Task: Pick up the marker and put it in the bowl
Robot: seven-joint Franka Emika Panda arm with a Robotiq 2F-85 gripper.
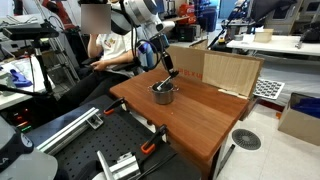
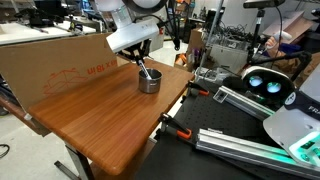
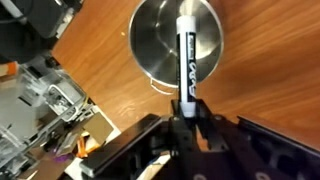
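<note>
I need to release the marker [image 2: 147,72] with my gripper, because it slants across the bowl's rim and its loose end is over the bowl's open inside.
The steel bowl [image 1: 164,93] stands on the wooden table [image 1: 200,115]; it also shows in an exterior view [image 2: 149,81] and in the wrist view [image 3: 177,40]. My gripper [image 3: 187,112] is shut on the marker [image 3: 186,55], a white stick with a black label. It holds the marker by one end, directly above the bowl, the free end over the bowl's inside. In both exterior views the gripper [image 1: 170,72] [image 2: 146,68] hovers just above the bowl, and the marker [image 2: 147,72] shows as a white stick slanting down from the gripper into the bowl.
A cardboard box [image 1: 225,70] stands on the table behind the bowl and shows as a wall in an exterior view [image 2: 60,62]. A person [image 1: 105,45] sits beyond the table. Clamps and metal rails [image 1: 115,163] lie below the table edge.
</note>
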